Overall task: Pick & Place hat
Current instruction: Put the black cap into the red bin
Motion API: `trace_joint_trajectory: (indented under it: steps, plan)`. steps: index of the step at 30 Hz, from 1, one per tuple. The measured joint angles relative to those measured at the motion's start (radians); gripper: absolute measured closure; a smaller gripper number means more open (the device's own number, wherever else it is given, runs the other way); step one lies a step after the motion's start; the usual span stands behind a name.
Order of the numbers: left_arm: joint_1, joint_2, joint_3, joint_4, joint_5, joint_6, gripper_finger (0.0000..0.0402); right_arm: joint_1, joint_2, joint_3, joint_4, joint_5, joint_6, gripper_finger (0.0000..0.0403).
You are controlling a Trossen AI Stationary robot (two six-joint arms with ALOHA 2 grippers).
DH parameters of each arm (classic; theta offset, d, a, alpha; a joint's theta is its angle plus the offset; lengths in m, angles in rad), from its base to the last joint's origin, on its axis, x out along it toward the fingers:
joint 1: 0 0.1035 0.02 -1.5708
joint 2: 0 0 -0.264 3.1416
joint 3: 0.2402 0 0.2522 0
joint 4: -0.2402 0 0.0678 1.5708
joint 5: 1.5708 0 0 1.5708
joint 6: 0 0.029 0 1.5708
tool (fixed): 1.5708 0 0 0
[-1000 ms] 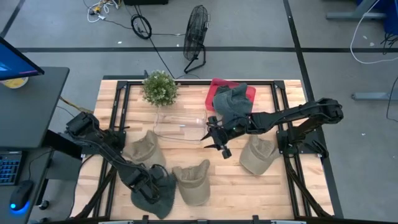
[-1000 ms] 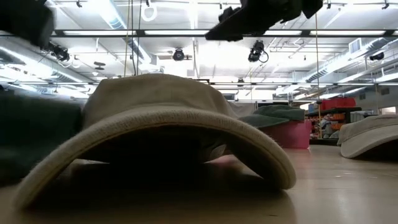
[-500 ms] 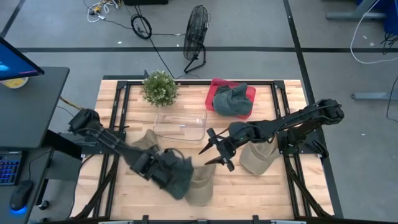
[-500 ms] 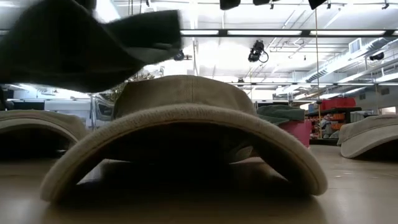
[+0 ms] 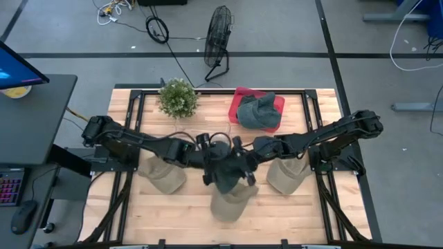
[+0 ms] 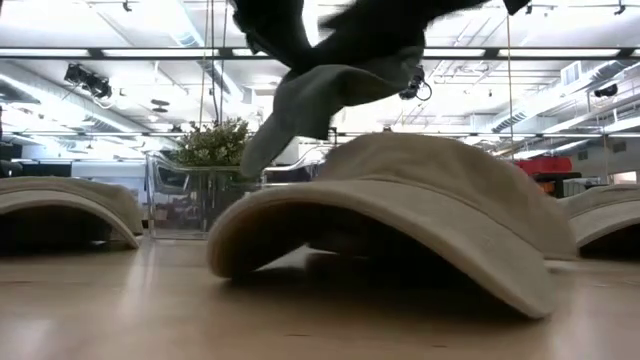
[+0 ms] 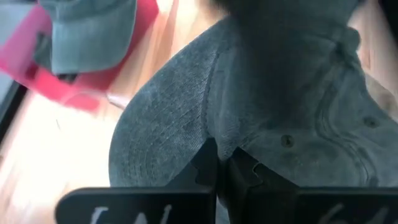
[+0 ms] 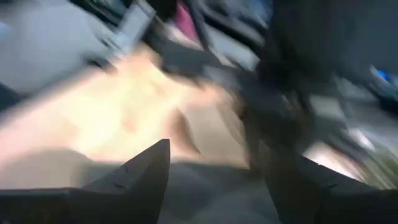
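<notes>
My right gripper grips the dark grey hat by the cloth of the hat's crown next, then places it in the red bin [image 5: 239, 93].
My left gripper [image 5: 210, 158] is over the table's middle, shut on a dark grey hat [image 5: 225, 173], which fills the left wrist view [image 7: 186, 99] and hangs high in the low view [image 6: 325, 90]. My right gripper [image 5: 243, 171] is open right beside that hat on its right side; its blurred wrist view [image 8: 217, 155] shows spread fingers. Three tan hats rest brim-down on the table: left [image 5: 163, 174], near middle [image 5: 232, 202], right [image 5: 287, 174]. Another grey hat [image 5: 258, 111] lies in a red bin [image 5: 239, 93]. My left gripper pinches the grey hat between its two shut fingers [image 7: 205, 165], where the stitched brim meets the crown [image 7: 214, 134]. The fingers reach in from the table's left. The hat is lifted clear and hangs slack above the near tan hat [image 6: 400, 210]. Whether my right gripper touches the hat cannot be told.
A clear box [image 5: 185, 138] sits behind the arms, with a potted plant [image 5: 178, 97] at the far left corner. A fan [image 5: 219, 34] stands on the floor beyond the table. Bare wood shows along the near edge [image 5: 304, 214].
My left gripper has lifted the grey hat from the near left part of the table and carried it right and toward the far edge, to the middle. My right gripper has come from beside the clear box a little toward the near edge. The near tan hat has shifted rightward.
</notes>
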Motion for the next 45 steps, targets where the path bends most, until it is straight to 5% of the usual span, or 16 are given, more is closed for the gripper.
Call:
trace_joint_trajectory:
  steps: [5,11,22,27,35,39,45]
  plan:
    - [0.029,0.0,0.0,0.019,0.003,0.082,0.039,-0.032,0.0,0.0,-0.153,0.164,0.02,0.0151]
    - [0.044,0.001,0.0,0.02,0.003,0.092,0.0387,-0.06,0.0,0.0,-0.206,0.191,0.089,0.0171]
    - [0.076,0.001,0.0,0.02,0.006,0.156,0.0347,-0.06,0.0,0.0,-0.224,0.157,0.066,0.0376]
    - [0.079,-0.004,0.0,0.019,-0.037,0.171,0.0297,-0.059,0.0,0.0,-0.215,0.202,0.052,0.036]
    - [0.08,-0.043,0.001,0.01,-0.304,0.173,0.0215,-0.059,-0.053,0.0,-0.264,0.44,-0.067,0.0369]
    - [0.08,-0.069,0.001,-0.007,-0.407,0.167,0.0203,-0.064,-0.152,0.0,-0.289,0.537,-0.116,0.0364]
    - [0.08,-0.099,0.002,-0.008,-0.42,0.11,0.0212,-0.178,-0.291,0.0,-0.386,0.758,-0.038,0.0362]
